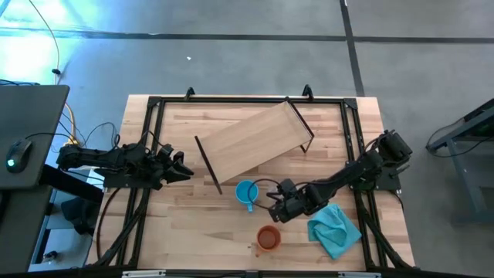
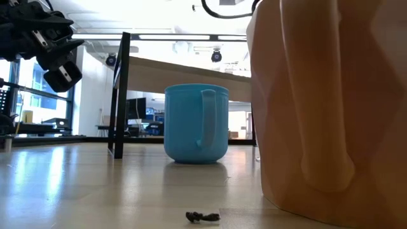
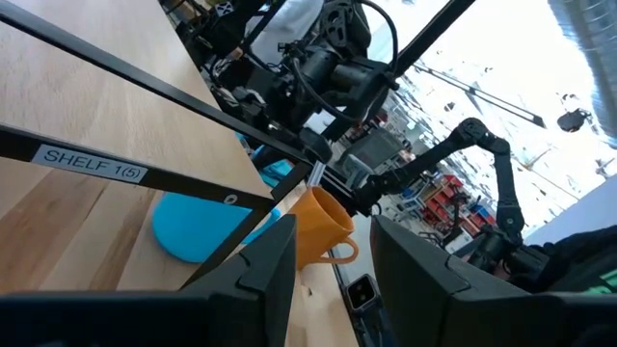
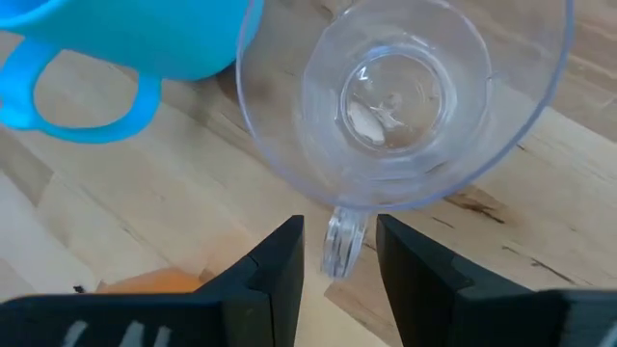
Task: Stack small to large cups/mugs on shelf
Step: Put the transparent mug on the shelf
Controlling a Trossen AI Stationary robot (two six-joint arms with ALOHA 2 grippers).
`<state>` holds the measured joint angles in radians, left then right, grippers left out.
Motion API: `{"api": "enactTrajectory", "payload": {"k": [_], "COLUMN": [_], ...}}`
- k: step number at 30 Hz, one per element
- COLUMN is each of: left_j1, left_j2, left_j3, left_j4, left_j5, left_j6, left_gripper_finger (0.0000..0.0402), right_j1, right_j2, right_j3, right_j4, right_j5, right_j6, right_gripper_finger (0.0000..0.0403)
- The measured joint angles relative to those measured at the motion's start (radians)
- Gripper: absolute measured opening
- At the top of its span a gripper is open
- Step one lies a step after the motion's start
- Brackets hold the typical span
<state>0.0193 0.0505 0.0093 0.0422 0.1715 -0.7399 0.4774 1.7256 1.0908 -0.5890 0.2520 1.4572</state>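
My right gripper grabs the small clear cup by its handle [image 4: 343, 241] next, to stack the cups on the shelf.
The small clear cup [image 4: 400, 96] stands upright on the table, right beside the blue mug [image 4: 125, 39]. My right gripper [image 4: 339, 241] hangs over the cup, pointing steeply down. It is open, with one finger on each side of the cup's handle [image 4: 344, 241] and a little gap on both sides. The blue mug [image 1: 246, 193] stands near the table's middle and the orange-brown mug [image 1: 268, 238] nearer the front edge. The shelf [image 1: 255, 143] stands askew on its black end frames behind them. At the table's left, my left gripper [image 1: 181, 168] waits open and level, holding nothing.
A teal cloth [image 1: 333, 228] lies crumpled at the front right, just in front of my right arm. A black metal frame [image 1: 154, 104] runs around the tabletop. In the low view the orange-brown mug [image 2: 331, 102] fills the right side, and a small dark scrap [image 2: 202, 217] lies before it.
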Motion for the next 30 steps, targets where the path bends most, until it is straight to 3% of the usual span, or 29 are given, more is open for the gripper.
{"api": "enactTrajectory", "payload": {"k": [6, 23, 30], "left_j1": [0.0, 0.0, 0.0], "left_j2": [0.0, 0.0, 0.0], "left_j3": [0.0, 0.0, 0.0], "left_j4": [0.0, 0.0, 0.0], "left_j5": [0.0, 0.0, 0.0], "left_j6": [0.0, 0.002, 0.002], "left_gripper_finger": [0.0124, 0.0124, 0.0124], "right_j1": [-0.002, -0.002, -0.009], "right_j2": [0.0, 0.0, 0.0], "right_j3": [0.0, 0.017, 0.11], "right_j4": [-0.016, -0.031, -0.213], "right_j5": [0.0, 0.016, 0.045], "right_j6": [-0.002, -0.042, -0.061], "right_gripper_finger": [0.011, 0.0006, 0.0004]}}
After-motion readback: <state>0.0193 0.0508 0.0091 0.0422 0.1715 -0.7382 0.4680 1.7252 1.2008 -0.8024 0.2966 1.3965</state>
